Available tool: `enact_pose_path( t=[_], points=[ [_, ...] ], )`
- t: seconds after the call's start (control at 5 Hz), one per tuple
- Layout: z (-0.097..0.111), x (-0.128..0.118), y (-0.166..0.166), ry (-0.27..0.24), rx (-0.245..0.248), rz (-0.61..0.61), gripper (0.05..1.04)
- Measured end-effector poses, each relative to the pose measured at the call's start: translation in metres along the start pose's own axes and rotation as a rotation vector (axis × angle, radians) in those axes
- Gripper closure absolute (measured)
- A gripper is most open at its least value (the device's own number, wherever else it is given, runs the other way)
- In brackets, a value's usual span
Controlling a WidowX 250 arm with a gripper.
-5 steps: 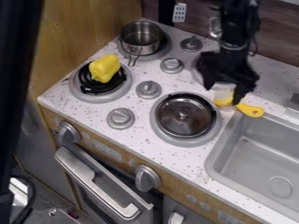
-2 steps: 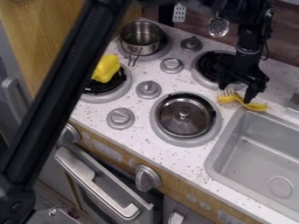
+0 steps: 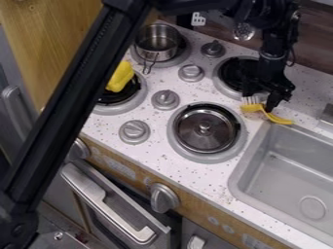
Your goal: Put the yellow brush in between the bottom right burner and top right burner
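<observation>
My gripper needs to grab the yellow brush (image 3: 278,119) by its yellow handle next, to put it between the two right burners.
My gripper (image 3: 258,102) is low over the counter, just right of the top right burner (image 3: 239,75), its two fingers apart. The yellow brush (image 3: 278,119) is at the fingertips, with pale bristles toward the burner and its handle pointing right, toward the sink's back corner. One finger overlaps part of the brush; whether they touch, I cannot tell. The bottom right burner (image 3: 188,152) lies nearer the front, with a round metal lid (image 3: 189,129) on it.
A metal pot (image 3: 157,41) stands on the top left burner. Something yellow (image 3: 120,78) rests on the bottom left burner, partly behind my arm. Several grey knobs stand between the burners. The sink (image 3: 242,168) is at the right.
An arm link has swung across the left side. The gripper shifted right, then slightly back left, uncovering the top right burner. The brush has changed its angle a little.
</observation>
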State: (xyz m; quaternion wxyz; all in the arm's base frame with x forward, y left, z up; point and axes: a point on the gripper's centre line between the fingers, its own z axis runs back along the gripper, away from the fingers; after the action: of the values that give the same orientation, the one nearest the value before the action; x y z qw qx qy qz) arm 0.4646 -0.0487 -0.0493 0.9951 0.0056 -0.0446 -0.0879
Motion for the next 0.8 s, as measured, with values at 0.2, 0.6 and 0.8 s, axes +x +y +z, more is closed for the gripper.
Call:
enact_pose_path(
  t=[0.2,0.6,0.8],
  points=[
    [0.003,-0.005,0.000,0.005,-0.014,-0.006,0.666],
    [0.015,-0.021,0.001,-0.007,-0.038,-0.041,0.996],
    [0.021,-0.026,0.002,-0.023,-0.042,-0.075,1.028]
  ],
)
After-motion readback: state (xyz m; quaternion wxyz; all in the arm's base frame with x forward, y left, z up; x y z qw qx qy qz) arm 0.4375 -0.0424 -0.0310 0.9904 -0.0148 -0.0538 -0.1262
